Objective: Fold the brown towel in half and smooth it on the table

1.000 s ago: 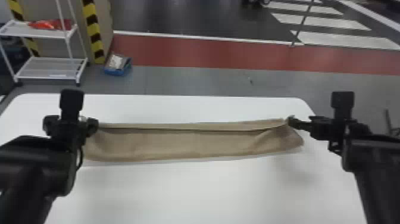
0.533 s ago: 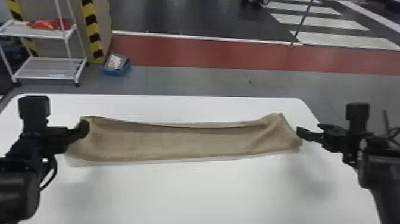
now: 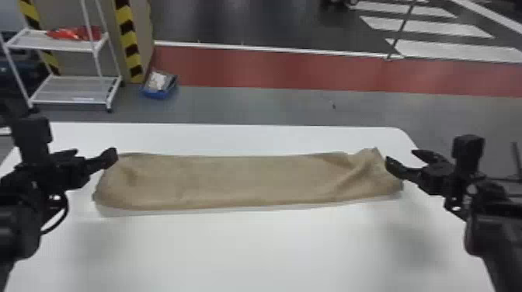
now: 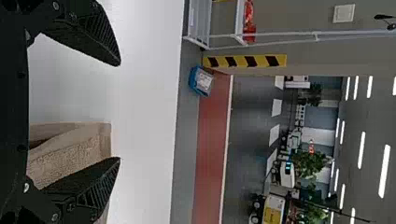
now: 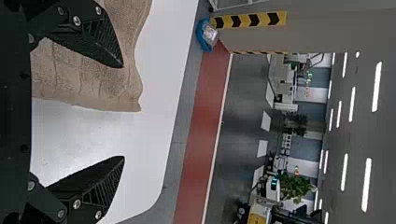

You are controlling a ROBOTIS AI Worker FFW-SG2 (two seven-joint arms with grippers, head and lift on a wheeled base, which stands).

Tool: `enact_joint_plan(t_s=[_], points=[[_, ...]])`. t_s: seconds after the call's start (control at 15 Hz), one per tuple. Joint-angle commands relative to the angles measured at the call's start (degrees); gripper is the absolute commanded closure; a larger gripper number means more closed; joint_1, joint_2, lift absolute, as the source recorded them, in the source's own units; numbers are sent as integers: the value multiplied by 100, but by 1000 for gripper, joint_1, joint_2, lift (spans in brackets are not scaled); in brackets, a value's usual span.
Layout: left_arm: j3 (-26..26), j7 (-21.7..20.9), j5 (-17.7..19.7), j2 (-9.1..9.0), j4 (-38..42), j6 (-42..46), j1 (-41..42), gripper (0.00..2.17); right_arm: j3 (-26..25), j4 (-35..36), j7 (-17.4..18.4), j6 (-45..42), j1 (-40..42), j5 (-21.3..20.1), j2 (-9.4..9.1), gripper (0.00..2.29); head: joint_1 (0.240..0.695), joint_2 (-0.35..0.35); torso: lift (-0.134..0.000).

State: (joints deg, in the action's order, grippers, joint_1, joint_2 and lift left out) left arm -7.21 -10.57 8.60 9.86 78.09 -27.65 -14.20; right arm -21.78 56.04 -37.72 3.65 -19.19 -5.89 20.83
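The wrinkled cloth (image 3: 365, 165) stands up from the flat part of the towel, so my right gripper will next pinch the brown towel there, by its peaked far corner (image 3: 375, 154).
Across the white table (image 3: 256, 248) lies the brown towel (image 3: 240, 180) as a long folded strip, its right part wrinkled and its far right corner peaked. At the towel's left end my left gripper (image 3: 97, 155) is open; in the left wrist view a towel corner (image 4: 70, 149) shows beyond the spread fingers of the left gripper (image 4: 120, 112). My right gripper (image 3: 400, 159) stands open by the towel's right end. From the right wrist, the towel (image 5: 88, 86) shows behind one finger of the right gripper (image 5: 123, 112), with bare table between the fingertips.
Past the table's far edge, a white shelf rack (image 3: 73, 89) with a red item (image 3: 73, 33) stands at the back left. Near it on the floor is a blue box (image 3: 159, 87). Bare white tabletop extends in front of the towel.
Both grippers have let go of the towel and moved outward from its ends. The raised towel edge has settled down, and the strip's top now looks flatter.
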Motion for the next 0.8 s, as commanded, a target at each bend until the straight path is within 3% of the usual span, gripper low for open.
enact_joint_plan(t_s=[0.0, 0.4, 0.53, 0.73], points=[[0, -59, 19, 51, -206, -114, -136, 215, 34, -59, 2, 18, -32, 0, -35, 218, 695, -139, -120], [246, -648, -210, 77, -874, -79, -522, 275, 148, -59, 10, 70, -32, 18, -61, 218, 695, -142, -120], [255, -674, -271, 60, -883, -79, -522, 414, 201, -59, 10, 88, -32, 18, -70, 218, 695, -145, -120], [255, -595, -394, 60, -953, -62, -522, 417, 253, -50, 10, 88, -85, 9, -70, 218, 695, -142, -120]])
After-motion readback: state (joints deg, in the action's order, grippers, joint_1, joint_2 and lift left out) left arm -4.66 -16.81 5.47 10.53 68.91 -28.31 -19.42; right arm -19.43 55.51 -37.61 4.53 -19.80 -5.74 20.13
